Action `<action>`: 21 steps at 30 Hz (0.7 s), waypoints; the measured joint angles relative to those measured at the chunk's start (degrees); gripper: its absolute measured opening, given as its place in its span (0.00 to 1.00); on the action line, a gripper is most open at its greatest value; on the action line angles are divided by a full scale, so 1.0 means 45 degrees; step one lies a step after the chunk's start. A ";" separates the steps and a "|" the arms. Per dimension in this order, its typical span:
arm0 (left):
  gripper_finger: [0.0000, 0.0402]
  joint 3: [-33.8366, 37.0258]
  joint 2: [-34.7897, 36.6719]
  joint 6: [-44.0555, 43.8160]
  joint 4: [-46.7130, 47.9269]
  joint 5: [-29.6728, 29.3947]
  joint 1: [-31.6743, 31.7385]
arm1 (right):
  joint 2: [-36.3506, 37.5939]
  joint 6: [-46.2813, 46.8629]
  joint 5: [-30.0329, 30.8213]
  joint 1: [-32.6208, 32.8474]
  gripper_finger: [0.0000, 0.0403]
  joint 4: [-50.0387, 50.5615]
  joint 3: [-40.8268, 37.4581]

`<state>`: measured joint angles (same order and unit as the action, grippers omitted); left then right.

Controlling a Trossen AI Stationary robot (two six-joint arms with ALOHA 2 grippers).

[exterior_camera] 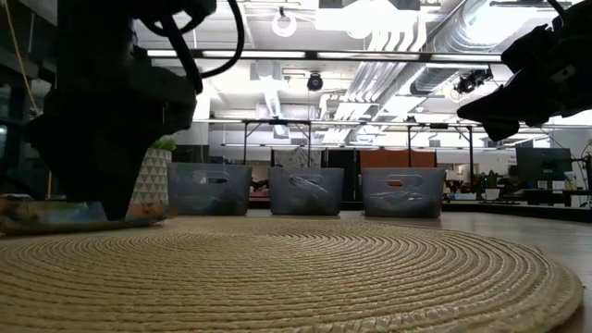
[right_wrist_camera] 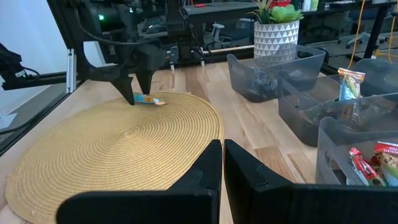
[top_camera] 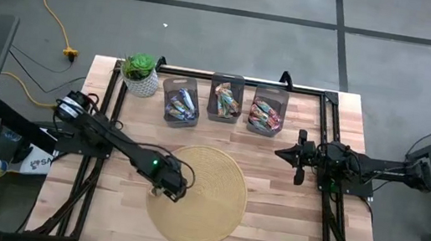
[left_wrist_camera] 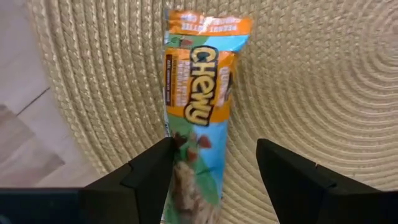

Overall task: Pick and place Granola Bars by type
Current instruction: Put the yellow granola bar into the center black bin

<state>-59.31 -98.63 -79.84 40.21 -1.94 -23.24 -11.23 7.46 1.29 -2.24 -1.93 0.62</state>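
Next, my left gripper grips the granola bar by its blue-green part (left_wrist_camera: 199, 152) beside the Chewy print to sort it into the middle clear grey bin.
One granola bar (left_wrist_camera: 199, 93) in an orange, blue and green wrapper lies flat on the left edge of the round woven mat (top_camera: 206, 216). My left gripper (left_wrist_camera: 214, 158) points down over the bar's near end. It is open, with one finger on each side of the wrapper. From the right wrist view the bar (right_wrist_camera: 151, 100) shows just beside those fingers. In the high view the gripper (top_camera: 168, 186) hides the bar. My right gripper (top_camera: 301, 158) waits shut at the table's right side, level and holding nothing. My left gripper stands low over the bar's near end (left_wrist_camera: 186, 174), fingers pointing down and set across the bar's width. One fingertip (left_wrist_camera: 158, 158) overlaps the wrapper's edge in the wrist view. Whether it touches the wrapper I cannot tell. The bar lies flat on the mat.
Three clear grey bins (top_camera: 181, 100) (top_camera: 225, 97) (top_camera: 268, 109) stand in a row at the far edge, each with several wrapped bars inside. A potted plant (top_camera: 140, 74) stands left of them. Black frame rails run along both sides of the table.
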 joint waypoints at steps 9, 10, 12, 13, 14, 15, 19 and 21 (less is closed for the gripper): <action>0.57 -0.0030 -0.0491 -0.0130 0.0072 0.0108 0.0000 | 0.0001 0.0001 0.0003 0.0000 0.00 0.0000 0.0000; 0.57 -0.0034 -0.0491 -0.0130 0.0077 0.0104 0.0000 | 0.0001 0.0001 0.0003 0.0000 0.00 0.0000 0.0000; 0.57 -0.0034 -0.0496 -0.0130 0.0082 0.0104 0.0000 | 0.0001 -0.0001 0.0002 0.0000 0.00 0.0000 0.0000; 0.57 -0.0034 -0.0499 -0.0130 0.0085 0.0104 0.0000 | 0.0001 -0.0002 0.0003 0.0000 0.00 0.0000 0.0000; 0.56 -0.0034 -0.0501 -0.0133 0.0101 0.0104 0.0000 | 0.0001 -0.0001 0.0003 0.0000 0.00 0.0000 0.0000; 0.55 -0.0034 -0.0501 -0.0130 0.0135 0.0104 0.0000 | 0.0001 -0.0003 0.0003 0.0000 0.00 0.0000 0.0000; 0.47 -0.0030 -0.0511 -0.0130 0.0342 0.0090 0.0000 | 0.0001 0.0001 0.0003 0.0000 0.00 0.0000 0.0000; 0.42 -0.0022 -0.0511 -0.0085 0.0393 0.0096 0.0003 | 0.0001 -0.0004 0.0003 0.0002 0.00 0.0000 0.0000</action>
<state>-59.41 -100.92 -80.22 41.98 -1.51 -23.23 -11.22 7.44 1.30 -2.23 -1.93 0.62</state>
